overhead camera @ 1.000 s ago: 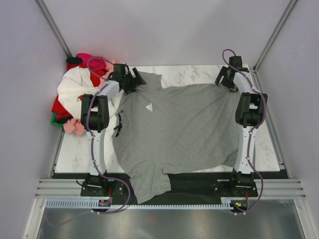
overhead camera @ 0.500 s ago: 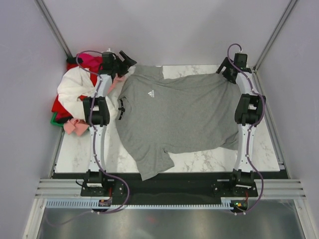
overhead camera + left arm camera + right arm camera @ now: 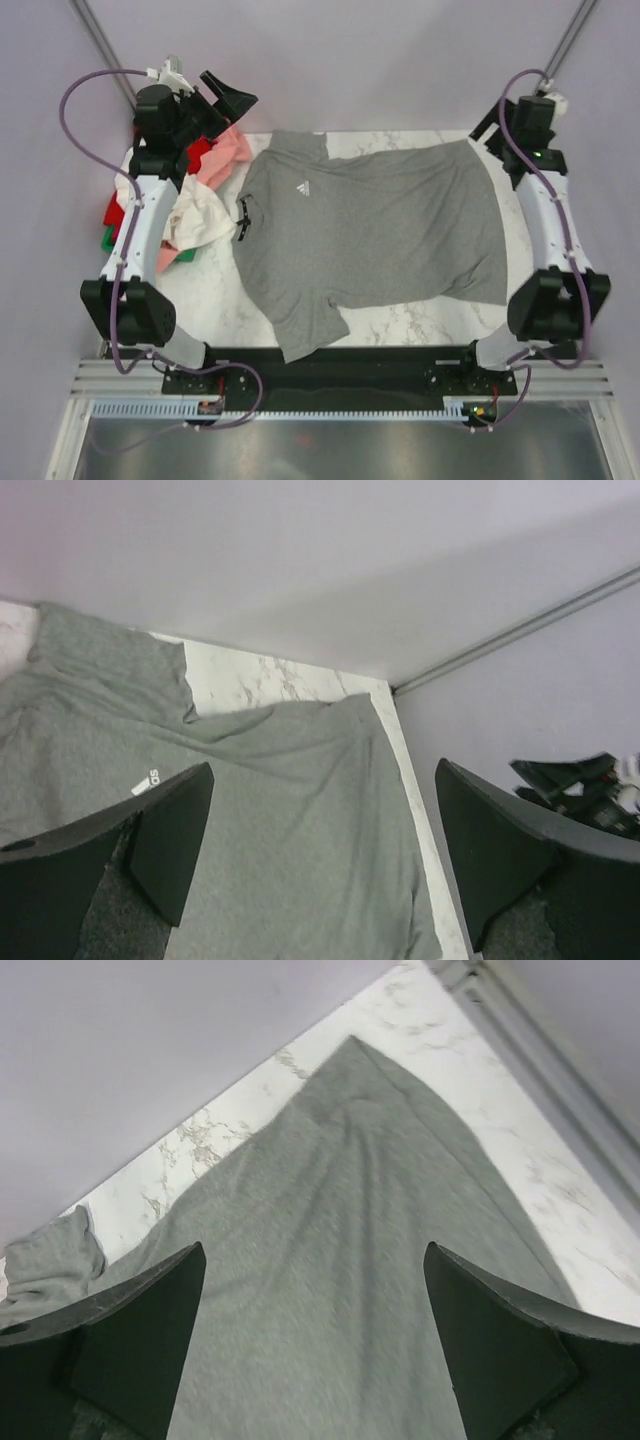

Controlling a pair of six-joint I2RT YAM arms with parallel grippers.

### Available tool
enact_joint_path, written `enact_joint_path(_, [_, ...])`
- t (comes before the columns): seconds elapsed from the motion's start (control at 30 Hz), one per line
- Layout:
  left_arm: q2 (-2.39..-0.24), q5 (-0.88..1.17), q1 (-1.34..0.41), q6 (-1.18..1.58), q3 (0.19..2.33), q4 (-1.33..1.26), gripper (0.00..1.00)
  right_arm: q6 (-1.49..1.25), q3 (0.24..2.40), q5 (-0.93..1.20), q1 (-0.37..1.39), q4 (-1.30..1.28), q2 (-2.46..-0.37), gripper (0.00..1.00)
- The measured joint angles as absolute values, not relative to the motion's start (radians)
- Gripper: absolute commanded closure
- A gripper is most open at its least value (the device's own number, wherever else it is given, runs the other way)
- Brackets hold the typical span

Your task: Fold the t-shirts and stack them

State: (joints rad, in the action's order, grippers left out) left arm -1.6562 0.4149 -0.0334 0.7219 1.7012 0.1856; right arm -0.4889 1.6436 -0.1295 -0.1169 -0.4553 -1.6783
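The near side is to be folded across the body, so the right gripper should next grab the grey t-shirt (image 3: 370, 235) by its near hem corner (image 3: 499, 297).
A grey t-shirt (image 3: 370, 235) with a small white chest logo (image 3: 300, 188) lies spread flat on the marble table (image 3: 400, 322), collar to the left and hem to the right. One sleeve (image 3: 310, 340) reaches over the near edge. My left gripper (image 3: 232, 95) hangs open, raised above the far left corner, apart from the cloth. In the left wrist view the grey t-shirt (image 3: 290, 810) lies well below the open left gripper (image 3: 325, 850). My right gripper (image 3: 492, 132) is open and lifted over the far right corner. Its wrist view shows the right gripper (image 3: 315, 1330) empty above the shirt's hem corner (image 3: 350, 1090).
A heap of other t-shirts sits at the table's left edge: pink (image 3: 228, 155), white (image 3: 200, 215), red (image 3: 118, 212) and a bit of green (image 3: 107, 240). Enclosure walls stand close behind and at both sides. Both arm bases are at the near edge.
Both grippers have risen up and back from the shirt's far corners. The shirt has slid farther onto the table. The left arm has swung out to the left, over the heap.
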Motion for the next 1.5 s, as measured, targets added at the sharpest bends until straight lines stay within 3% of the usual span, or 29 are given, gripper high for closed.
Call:
enact_joint_path(0.17, [-1.276,0.408,-0.030,0.706,1.263,0.201,0.05,-0.537,1.246,-0.227,-0.134,-0.499,-1.302,0.02])
enact_joint_path(0.4, [-1.077,0.403,-0.031,0.702,0.749,0.383,0.15,-0.609,0.807,-0.262,-0.220,-0.645,-1.267,0.06])
enact_joint_path(0.63, [-0.888,0.384,-0.111,0.710,0.616,0.484,0.15,-0.663,0.703,-0.274,-0.353,-0.696,-1.204,0.11])
enact_joint_path(0.7, [-0.863,0.360,-0.158,0.718,0.615,0.493,0.15,-0.677,0.699,-0.277,-0.367,-0.695,-1.196,0.16])
enact_joint_path(0.73, [-0.856,0.342,-0.181,0.722,0.613,0.496,0.15,-0.683,0.694,-0.276,-0.372,-0.688,-1.195,0.26])
enact_joint_path(0.83, [-0.846,0.309,-0.223,0.744,0.590,0.503,0.16,-0.700,0.662,-0.263,-0.387,-0.658,-1.208,0.37])
enact_joint_path(0.97, [-0.842,0.262,-0.265,0.767,0.550,0.526,0.16,-0.714,0.595,-0.222,-0.399,-0.592,-1.248,0.42])
enact_joint_path(1.07, [-0.848,0.239,-0.280,0.772,0.526,0.530,0.16,-0.713,0.589,-0.211,-0.403,-0.551,-1.251,0.52])
enact_joint_path(1.3, [-0.910,0.193,-0.325,0.775,0.489,0.508,0.20,-0.704,0.588,-0.205,-0.411,-0.496,-1.266,0.89])
enact_joint_path(1.5, [-1.014,0.180,-0.355,0.784,0.430,0.456,0.32,-0.701,0.582,-0.194,-0.422,-0.467,-1.267,1.00])
